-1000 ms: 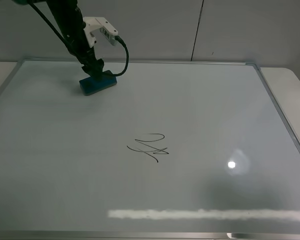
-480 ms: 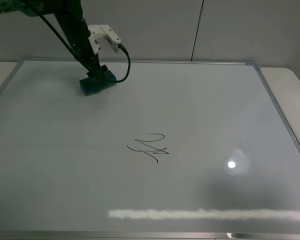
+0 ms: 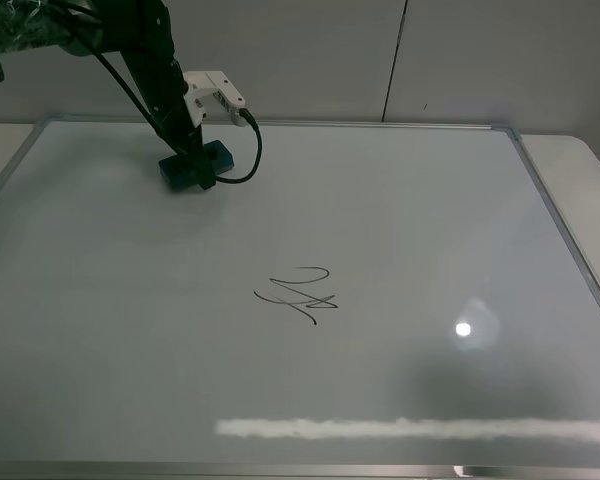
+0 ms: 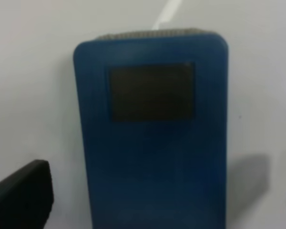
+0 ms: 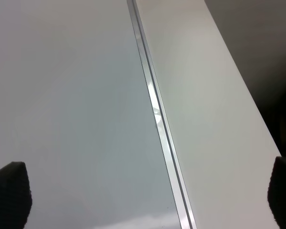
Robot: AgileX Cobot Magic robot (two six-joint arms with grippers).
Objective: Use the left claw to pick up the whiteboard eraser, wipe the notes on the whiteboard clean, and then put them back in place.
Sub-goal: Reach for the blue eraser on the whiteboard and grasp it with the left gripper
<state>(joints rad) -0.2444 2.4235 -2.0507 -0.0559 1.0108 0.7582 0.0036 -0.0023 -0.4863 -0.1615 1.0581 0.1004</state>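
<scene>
The left gripper's fingers are beside both long sides of the blue eraser, so the left gripper should close on the eraser now.
The whiteboard eraser (image 3: 177,173) is a teal-blue block lying near the far left corner of the whiteboard (image 3: 400,210). My left claw (image 3: 199,166) is down over it, with a finger on each side. In the left wrist view the eraser (image 4: 152,143) fills the middle, and the dark fingertips (image 4: 24,193) stand apart from its long sides, so the claw (image 4: 164,183) is open. The notes (image 3: 300,292) are a black scribble near the board's middle, well away from the claw. My right gripper (image 5: 145,193) is open and empty over the board's right frame; it does not show in the exterior high view.
The board's silver frame (image 3: 565,235) runs along the right, with a pale table (image 3: 580,165) beyond it. In the right wrist view the frame (image 5: 157,119) and the table (image 5: 205,95) show. A bright glare strip (image 3: 410,429) crosses the board's near part.
My left arm has swung lower over the eraser, and its white camera module has moved down and right. The eraser and the notes have not moved.
</scene>
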